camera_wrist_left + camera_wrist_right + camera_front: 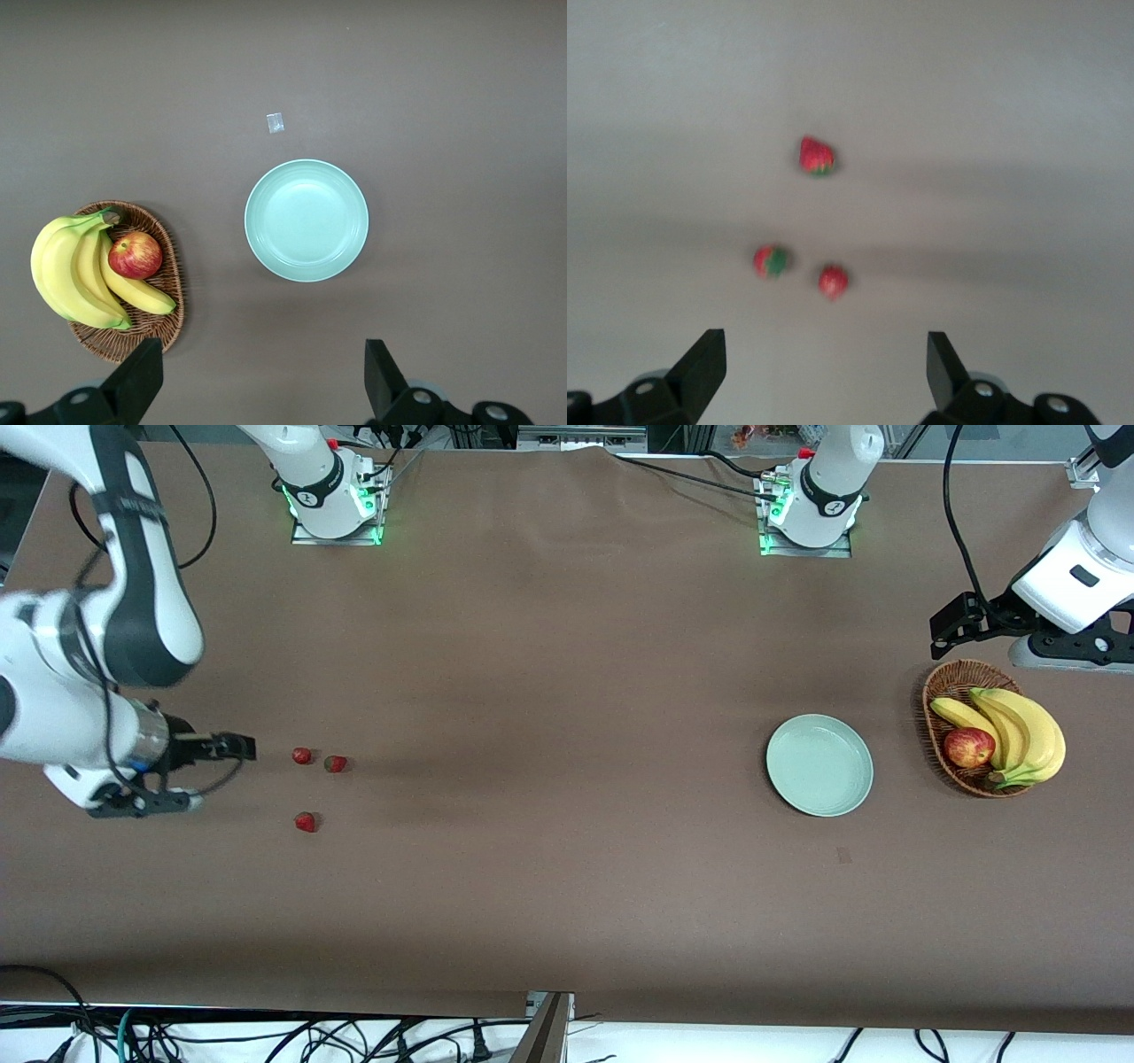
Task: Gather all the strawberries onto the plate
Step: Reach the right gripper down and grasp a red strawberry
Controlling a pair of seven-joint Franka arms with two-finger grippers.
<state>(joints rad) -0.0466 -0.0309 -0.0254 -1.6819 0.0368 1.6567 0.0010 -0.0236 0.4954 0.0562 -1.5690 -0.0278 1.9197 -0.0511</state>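
The lone strawberry needs to go into the plate (819,765). My right gripper should grab it by its plump red sides next.
Three small red strawberries lie toward the right arm's end of the table: two side by side (302,755) (335,763) and one (306,822) nearer the front camera. The right wrist view shows them (818,156) (772,261) (833,281) ahead of the open, empty right gripper (826,350). That right gripper (226,775) hovers over the table beside them. The pale green plate (819,765) sits empty toward the left arm's end. Over the table by the plate (306,220) hangs the left gripper (263,363), open and empty; it (979,651) is high above the basket's rim.
A brown wicker basket (952,682) with bananas (1019,731) and a red apple (968,747) stands beside the plate, at the left arm's end. A small scrap (843,856) lies on the brown cloth nearer the front camera than the plate.
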